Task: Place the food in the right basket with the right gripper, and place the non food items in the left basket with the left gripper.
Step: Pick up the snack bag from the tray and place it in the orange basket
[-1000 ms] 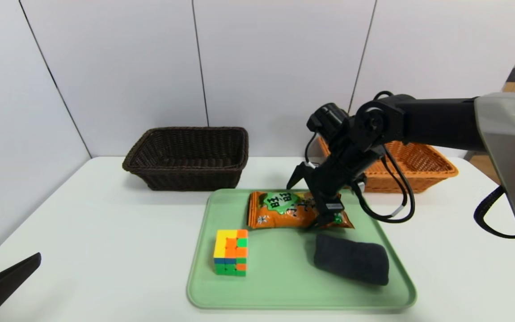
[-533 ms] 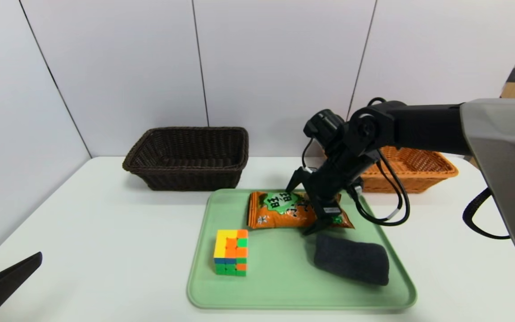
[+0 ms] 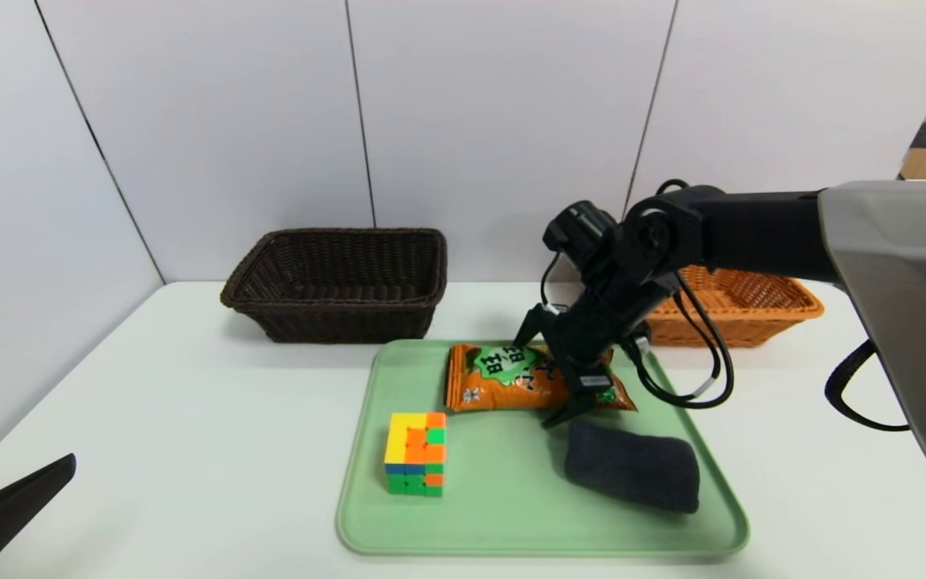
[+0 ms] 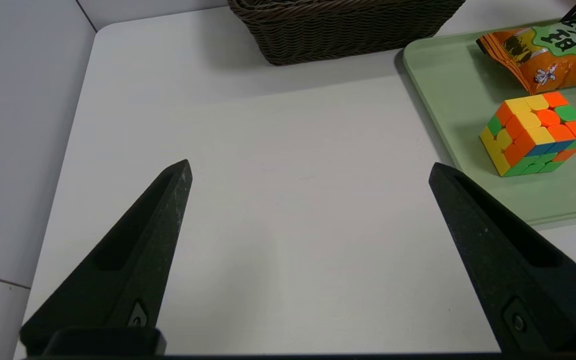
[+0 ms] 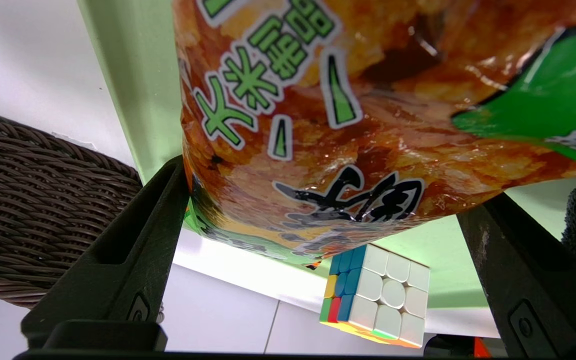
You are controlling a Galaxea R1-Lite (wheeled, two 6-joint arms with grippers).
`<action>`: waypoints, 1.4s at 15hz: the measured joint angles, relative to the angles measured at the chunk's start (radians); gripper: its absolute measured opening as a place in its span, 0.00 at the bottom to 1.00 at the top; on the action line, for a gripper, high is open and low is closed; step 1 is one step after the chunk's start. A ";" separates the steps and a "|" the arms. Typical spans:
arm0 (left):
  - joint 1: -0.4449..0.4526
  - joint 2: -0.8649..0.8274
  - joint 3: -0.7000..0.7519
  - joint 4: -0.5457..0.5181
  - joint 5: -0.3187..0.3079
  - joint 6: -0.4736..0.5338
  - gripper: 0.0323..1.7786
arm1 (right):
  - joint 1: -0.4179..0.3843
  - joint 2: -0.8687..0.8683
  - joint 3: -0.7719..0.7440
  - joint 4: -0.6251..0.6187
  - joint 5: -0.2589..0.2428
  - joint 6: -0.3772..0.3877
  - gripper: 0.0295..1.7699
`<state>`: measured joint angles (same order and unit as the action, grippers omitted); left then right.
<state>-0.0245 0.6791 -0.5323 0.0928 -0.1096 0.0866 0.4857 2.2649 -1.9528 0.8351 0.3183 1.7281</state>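
This food should go in the orange wicker basket (image 3: 756, 307), so my right gripper will next grab the snack bag by its black-lettered middle (image 3: 542, 375).
An orange and green snack bag (image 3: 503, 378) lies at the back of the green tray (image 3: 511, 515). My right gripper (image 3: 542, 370) is open and lowered over it, one finger at the bag's far edge and one at its near edge. In the right wrist view the bag (image 5: 328, 125) fills the space between the fingers of the right gripper (image 5: 323, 190). A multicoloured puzzle cube (image 3: 415, 453) and a dark folded cloth (image 3: 632, 477) rest on the tray's front half. My left gripper (image 4: 310, 170) is open over bare table at the front left, holding nothing.
A dark brown wicker basket (image 3: 338, 281) stands at the back left. An orange wicker basket (image 3: 752, 301) stands at the back right, partly behind my right arm. White wall panels close the back and left. The cube (image 4: 535, 132) sits near the tray's left rim (image 4: 448, 85).
My right gripper has shifted slightly down, so its fingers now straddle the snack bag. The left arm and the other objects have not moved.
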 joint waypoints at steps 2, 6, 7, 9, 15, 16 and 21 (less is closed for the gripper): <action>0.000 0.000 0.000 0.000 0.000 0.000 0.95 | 0.000 0.000 0.000 0.000 0.000 0.000 0.96; 0.000 0.000 0.000 0.000 0.000 0.000 0.95 | 0.000 0.003 0.000 0.000 0.000 -0.001 0.96; 0.000 0.000 0.001 0.000 0.000 0.000 0.95 | 0.000 0.006 0.000 -0.001 0.000 -0.001 0.96; 0.000 0.000 0.002 0.000 -0.001 0.000 0.95 | 0.000 0.011 -0.001 -0.002 0.000 -0.002 0.96; -0.002 0.001 0.008 0.000 -0.003 0.000 0.95 | -0.017 0.020 0.000 -0.008 0.003 0.000 0.96; -0.003 0.004 0.008 0.000 -0.003 0.000 0.95 | -0.020 0.020 0.000 -0.008 0.003 -0.001 0.96; -0.005 0.016 0.007 -0.003 -0.003 0.000 0.95 | -0.019 0.021 0.001 -0.003 0.010 -0.007 0.56</action>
<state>-0.0291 0.6951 -0.5253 0.0902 -0.1130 0.0866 0.4670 2.2855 -1.9521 0.8317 0.3279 1.7213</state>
